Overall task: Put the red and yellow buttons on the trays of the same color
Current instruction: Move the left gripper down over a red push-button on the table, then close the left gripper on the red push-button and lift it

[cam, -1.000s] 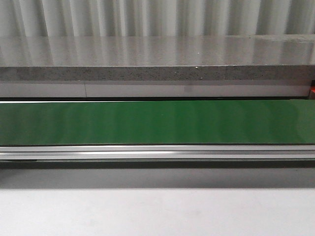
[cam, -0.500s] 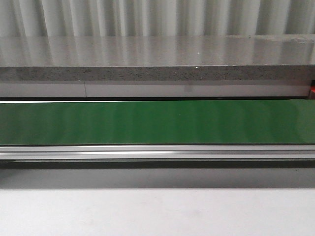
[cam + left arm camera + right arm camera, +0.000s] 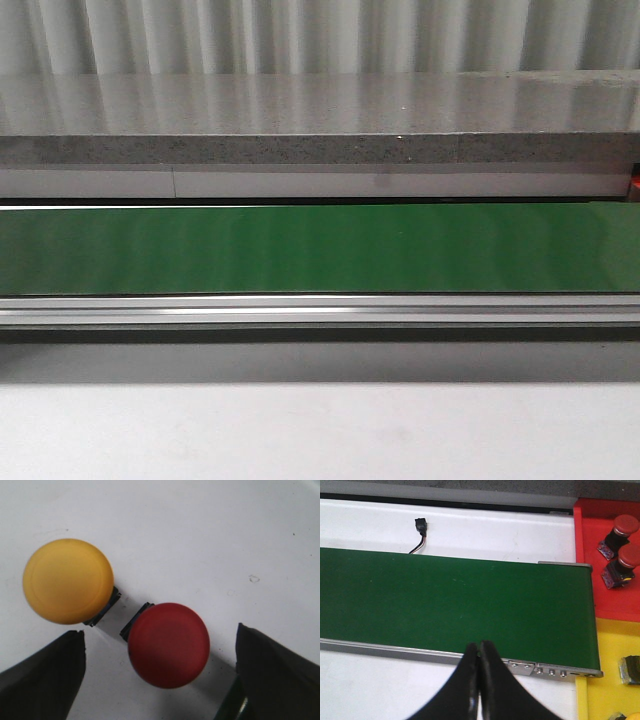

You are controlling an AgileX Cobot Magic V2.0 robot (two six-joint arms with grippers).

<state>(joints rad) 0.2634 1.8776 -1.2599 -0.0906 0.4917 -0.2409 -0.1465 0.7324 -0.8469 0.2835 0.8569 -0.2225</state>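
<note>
The left gripper's fingers reach down beside the red cap point(image 3: 169, 645), with the yellow button point(image 3: 68, 581) outside them, so the left gripper needs to close on the cap now.
In the left wrist view a red button point(image 3: 168, 645) lies on the white table between the two black fingers of my open left gripper point(image 3: 160, 672), touching neither. A yellow button point(image 3: 68, 581) lies close beside it, outside the fingers. In the right wrist view my right gripper point(image 3: 479, 650) is shut on nothing, over the near rail of the green belt point(image 3: 455, 602). A red tray point(image 3: 610, 555) past the belt's end holds two red buttons point(image 3: 623, 526) point(image 3: 625, 562). A yellow tray point(image 3: 610, 670) beside it holds a button base point(image 3: 631, 670) and a yellow button's edge point(image 3: 627, 716).
The front view shows only the green conveyor belt point(image 3: 320, 250), its metal rail point(image 3: 320, 310) and a grey stone ledge point(image 3: 320, 120) behind it. A small black sensor with a cable point(image 3: 421, 527) sits on the white surface beyond the belt.
</note>
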